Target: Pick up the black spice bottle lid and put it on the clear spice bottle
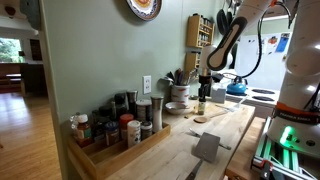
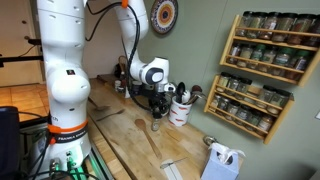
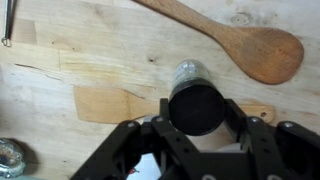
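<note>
The clear spice bottle is directly under the lid and the lid would rest on the bottle, so it is time for my gripper to open now.
In the wrist view my gripper point(image 3: 197, 102) is shut on the round black spice bottle lid point(image 3: 195, 112), one finger on each side. The clear spice bottle point(image 3: 186, 72) stands upright right under it, and only part of its top shows past the lid's far edge. I cannot tell whether the lid touches the bottle. In both exterior views the gripper point(image 1: 203, 84) point(image 2: 158, 100) points straight down over the small bottle point(image 1: 201, 104) point(image 2: 156, 122) on the wooden counter.
A wooden spoon point(image 3: 235, 38) lies beyond the bottle and a flat wooden spatula point(image 3: 108, 104) lies under it. A utensil crock point(image 2: 181, 108) stands close by. Spice racks hang on the wall point(image 2: 262, 70). A tray of spice jars point(image 1: 115, 130) sits on the counter.
</note>
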`<state>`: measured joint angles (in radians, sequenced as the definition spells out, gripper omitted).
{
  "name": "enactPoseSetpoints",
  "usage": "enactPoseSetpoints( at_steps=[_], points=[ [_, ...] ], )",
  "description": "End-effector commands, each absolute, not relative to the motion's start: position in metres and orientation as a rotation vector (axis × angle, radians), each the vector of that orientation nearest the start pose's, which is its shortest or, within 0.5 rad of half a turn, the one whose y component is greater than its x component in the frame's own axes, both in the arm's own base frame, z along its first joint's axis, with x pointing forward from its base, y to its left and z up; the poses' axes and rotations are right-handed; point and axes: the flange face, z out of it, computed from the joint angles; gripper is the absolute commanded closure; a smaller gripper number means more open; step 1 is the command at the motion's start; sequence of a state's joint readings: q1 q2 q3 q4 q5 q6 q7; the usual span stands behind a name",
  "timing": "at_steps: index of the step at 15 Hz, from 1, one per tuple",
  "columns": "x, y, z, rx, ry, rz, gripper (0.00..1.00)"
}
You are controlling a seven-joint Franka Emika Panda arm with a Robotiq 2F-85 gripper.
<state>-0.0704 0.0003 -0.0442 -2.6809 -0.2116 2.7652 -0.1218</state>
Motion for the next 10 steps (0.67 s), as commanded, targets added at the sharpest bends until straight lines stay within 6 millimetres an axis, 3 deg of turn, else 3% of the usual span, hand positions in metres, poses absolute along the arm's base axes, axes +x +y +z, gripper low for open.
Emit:
enactPoseSetpoints(
  at_steps=[1,5,6,10],
  points=[
    [0.4224,-0.042,0.2355,-3.222,-0.305,-0.122,0.69],
    [0.4227,-0.0422,0.2345,-3.214,-0.308,-0.12,0.69],
    [0.4229,-0.0423,0.2347,-3.214,-0.305,-0.121,0.19],
    [0.4213,-0.0424,0.237,-3.209,-0.3,-0.123,0.01]
  ],
)
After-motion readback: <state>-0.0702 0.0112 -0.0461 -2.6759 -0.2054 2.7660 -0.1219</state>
